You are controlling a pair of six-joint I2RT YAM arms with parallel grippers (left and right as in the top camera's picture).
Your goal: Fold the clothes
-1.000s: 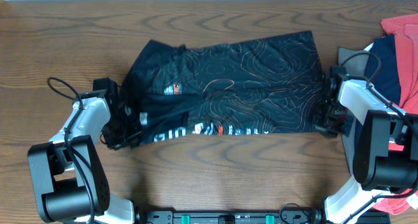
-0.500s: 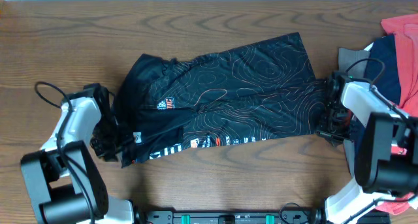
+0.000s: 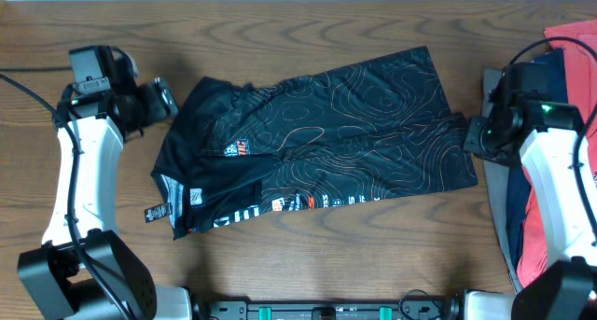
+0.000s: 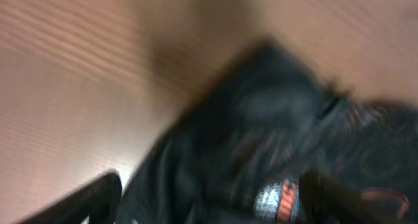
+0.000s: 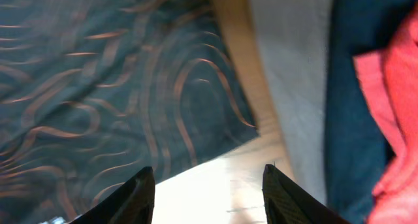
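Note:
The left gripper should next grab the jersey's far corner. It should then fold the jersey's far edge over toward its lettered near edge.
The clothes, a black jersey (image 3: 317, 143) with fine orange contour lines, lies doubled over flat on the wooden table (image 3: 308, 255), white lettering along its near edge. My left gripper (image 3: 163, 98) hovers open just off the jersey's far-left corner. In the blurred left wrist view the jersey (image 4: 261, 139) with its small badge fills the space under the left gripper (image 4: 209, 204), whose fingers (image 4: 85, 201) hold nothing. My right gripper (image 3: 474, 138) stands open at the jersey's right edge. In the right wrist view the jersey's corner (image 5: 111, 87) lies ahead of the empty right gripper (image 5: 209, 198).
A pile of other garments sits at the table's right edge: a red T-shirt (image 3: 571, 35), a navy piece (image 3: 552, 89) and a grey one (image 3: 501, 185). The grey cloth (image 5: 294, 74), navy (image 5: 359, 87) and red (image 5: 398, 119) lie just right of my right fingers.
Both grippers have opened and let go of the jersey, which now rests on the table. The left arm has swung from the near-left to the far-left corner; the right arm has lifted well up.

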